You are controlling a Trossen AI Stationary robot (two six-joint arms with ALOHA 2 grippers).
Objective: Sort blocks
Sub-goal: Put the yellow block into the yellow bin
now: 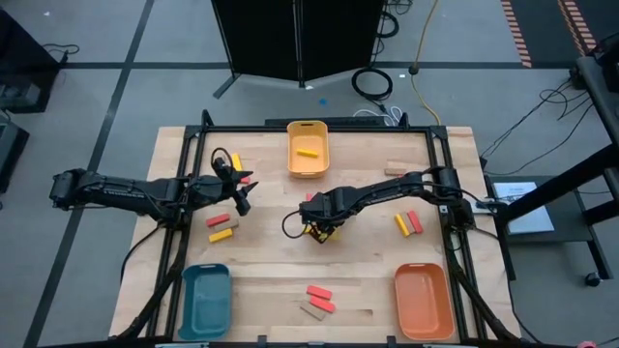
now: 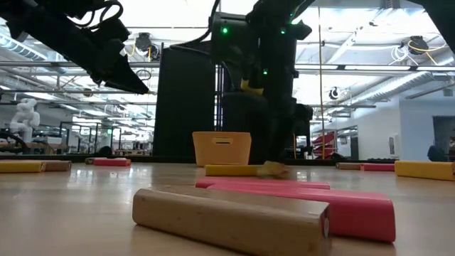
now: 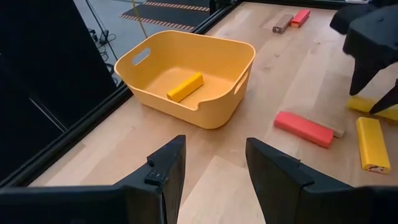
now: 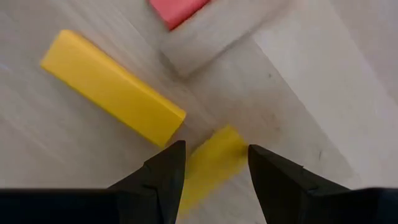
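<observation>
The yellow block has to be sorted into the yellow tray (image 1: 308, 164), so my right gripper should grab it by its long sides next.
My right gripper (image 4: 216, 163) is open and points down at mid-table (image 1: 316, 228). Its fingers stand on either side of one end of a yellow block (image 4: 214, 158) lying flat on the table. Whether they touch it does not show. A second yellow block (image 4: 115, 93) lies right beside it, and a red block (image 3: 305, 129) lies beside a tan one (image 4: 214, 43) just beyond. My left gripper (image 3: 214, 168) is open with nothing between its fingers. It hovers left of centre (image 1: 239, 200) and faces the yellow tray (image 3: 146, 93), which holds one yellow block (image 3: 185, 86).
A teal tray (image 1: 205, 300) stands at the near left and an orange tray (image 1: 424, 302) at the near right. Loose blocks lie about: red and yellow (image 1: 221, 227) at the left, yellow and red (image 1: 407, 223) at the right, red and tan (image 1: 317, 301) near the front, tan (image 1: 397, 169) far right.
</observation>
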